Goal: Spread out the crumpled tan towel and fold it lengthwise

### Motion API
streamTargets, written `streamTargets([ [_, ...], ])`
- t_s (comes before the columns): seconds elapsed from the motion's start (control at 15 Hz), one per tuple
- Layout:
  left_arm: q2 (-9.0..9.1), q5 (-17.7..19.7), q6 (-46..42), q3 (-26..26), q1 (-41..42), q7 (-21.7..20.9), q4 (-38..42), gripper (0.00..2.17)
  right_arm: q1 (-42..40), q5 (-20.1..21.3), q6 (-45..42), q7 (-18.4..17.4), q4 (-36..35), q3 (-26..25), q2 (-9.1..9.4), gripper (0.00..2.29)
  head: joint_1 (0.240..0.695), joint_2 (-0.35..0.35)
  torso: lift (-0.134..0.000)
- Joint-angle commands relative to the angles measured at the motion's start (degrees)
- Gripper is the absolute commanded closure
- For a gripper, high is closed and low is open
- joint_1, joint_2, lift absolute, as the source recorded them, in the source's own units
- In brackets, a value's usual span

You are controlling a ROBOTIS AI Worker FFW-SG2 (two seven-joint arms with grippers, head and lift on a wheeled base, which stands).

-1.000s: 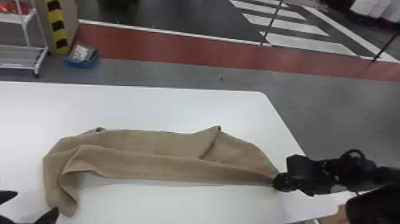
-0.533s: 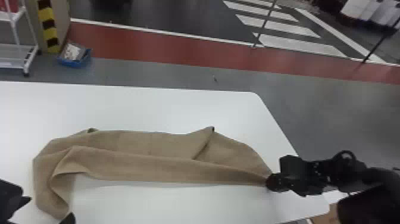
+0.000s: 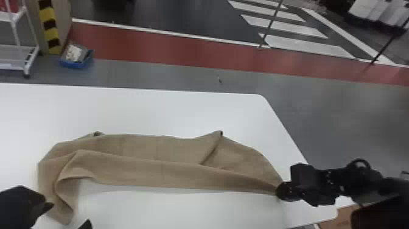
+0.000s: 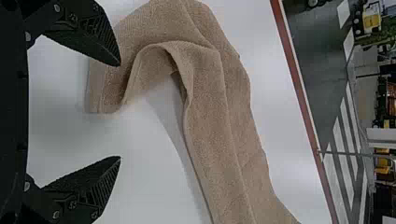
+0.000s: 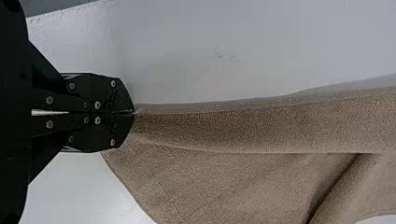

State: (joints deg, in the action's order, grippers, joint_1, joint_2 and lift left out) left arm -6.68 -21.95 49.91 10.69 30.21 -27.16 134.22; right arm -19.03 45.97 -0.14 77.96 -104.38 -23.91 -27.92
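Observation:
I should next grab the towel with my left gripper by its loose corner point(image 3: 64, 216), which sticks out past the long fold point(image 3: 140, 169) where the towel's end curls over.
The tan towel point(image 3: 146, 164) lies stretched across the white table, with a long fold along its near side and a curled end at the left hanging toward the front. My right gripper point(image 3: 278, 192) is shut on its right near corner; in the right wrist view the gripper point(image 5: 133, 113) pinches the towel point(image 5: 243, 130) at a point. At the front left, my left gripper point(image 3: 68, 214) stands open by the towel's curled end. In the left wrist view the open left gripper point(image 4: 120, 111) has one finger over the edge of the towel point(image 4: 210, 107), with nothing held.
The white table point(image 3: 137, 106) has its far edge and right edge beyond the towel. A blue bin point(image 3: 76, 62) and a white shelf rack point(image 3: 18, 48) stand on the floor behind. Something brown point(image 3: 347, 214) lies below the right arm.
My left gripper has come farther into the head view, closer to the towel's left end. The whole head view has shifted slightly, while the right gripper has kept its hold on the corner.

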Motion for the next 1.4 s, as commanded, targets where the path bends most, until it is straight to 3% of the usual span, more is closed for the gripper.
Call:
streamTargets([
  [0.0,0.0,0.0,0.1,0.0,-0.2,-0.1,-0.5,0.21,-0.2,0.0,0.1,0.4,-0.6,0.0,0.06,2.19,0.695,-0.35,-0.12],
  [0.8,0.0,0.1,0.3,0.3,-2.3,0.3,-3.8,0.46,0.3,0.0,1.7,0.4,-1.7,0.3,0.15,2.19,0.695,-0.35,-0.12],
  [0.93,-0.09,0.1,0.3,0.3,-2.4,0.1,-4.1,0.7,0.6,0.0,1.7,0.4,-1.7,0.3,0.15,2.19,0.695,-0.35,-0.12],
  [1.13,-0.09,-0.5,0.7,-0.1,-2.6,0.0,-4.1,0.71,0.9,0.0,1.7,0.4,-1.7,0.5,0.15,2.19,0.695,-0.35,-0.12],
  [1.2,-0.18,-0.5,0.7,-0.4,-2.7,-0.2,-4.1,1.07,1.1,-0.1,1.9,0.4,-1.7,0.5,0.06,2.19,0.695,-0.35,-0.12],
  [1.27,-0.18,-0.4,0.7,-1.0,-2.7,0.0,-4.1,1.26,1.2,-0.1,2.0,0.4,-1.7,0.5,-0.03,2.19,0.695,-0.35,-0.12],
  [1.33,-0.18,-0.3,0.7,-1.9,-2.7,0.1,-4.0,1.26,1.2,-0.3,2.2,0.4,-2.0,0.3,-0.29,2.19,0.695,-0.35,-0.12],
])
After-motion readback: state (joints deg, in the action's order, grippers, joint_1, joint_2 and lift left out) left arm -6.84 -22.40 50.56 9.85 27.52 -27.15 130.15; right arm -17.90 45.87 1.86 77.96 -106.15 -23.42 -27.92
